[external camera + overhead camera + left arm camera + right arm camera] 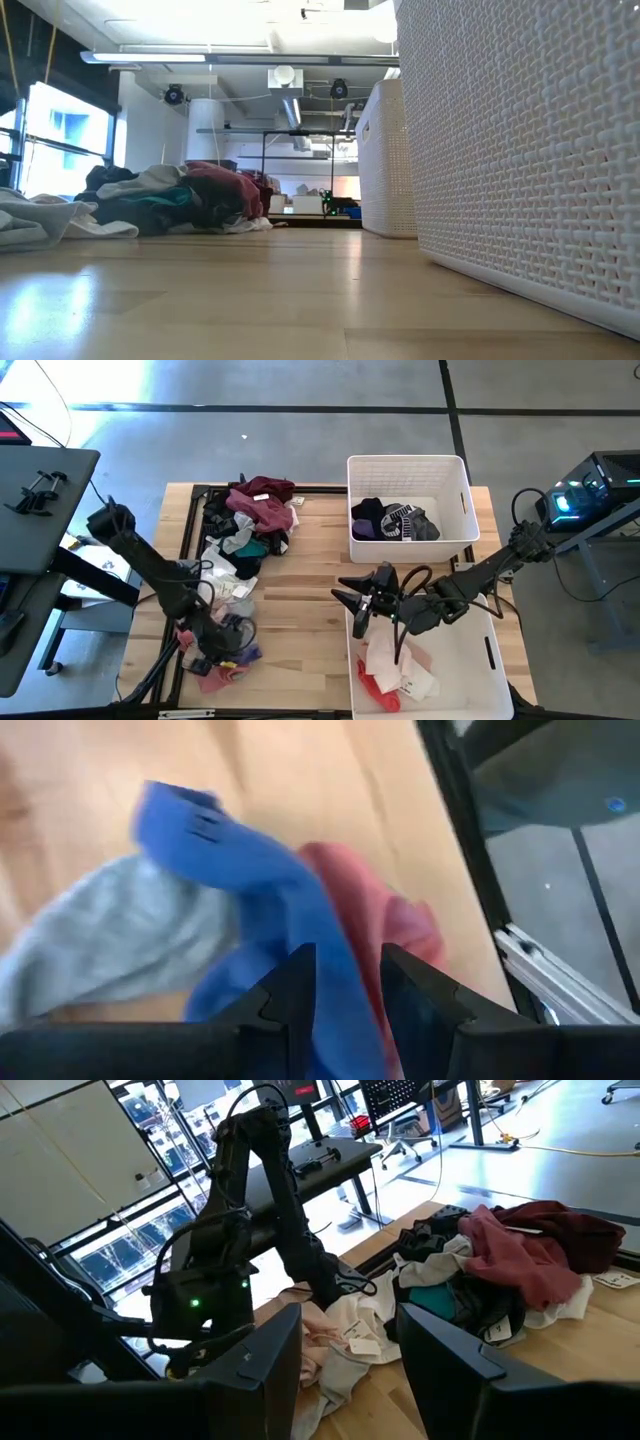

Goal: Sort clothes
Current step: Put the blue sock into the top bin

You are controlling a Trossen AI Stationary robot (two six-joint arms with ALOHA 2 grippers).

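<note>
I will sort the clothes point(250, 520), so next my left gripper will grab the blue garment by its narrow fabric strip.
A big heap of clothes point(250, 520) in maroon, black, white and teal lies at the table's far left, also seen in the low view point(170, 205) and the right wrist view point(500, 1260). A smaller cluster lies at the near left: a blue garment point(250, 870), a grey one point(110, 935) and a pink one point(370, 910). My left gripper point(213, 650) points steeply down over this cluster, open by a narrow gap point(347, 995) in which blue cloth shows. My right gripper point(352, 605) hangs open and empty point(345, 1350) by the near bin's far-left corner. My left gripper comes at the blue garment point(335, 970) from above, slanting down, one finger point(290, 985) on each side of a strip of it. Whether the fingers touch the cloth I cannot tell. The garment lies on the table.
The far white bin point(460, 470) holds dark and striped garments. The near white bin point(480, 660) holds red and white ones; its wall point(520, 150) fills the low view's right. A black frame point(190, 550) runs along the table's left edge. Bare wood lies in the middle.
</note>
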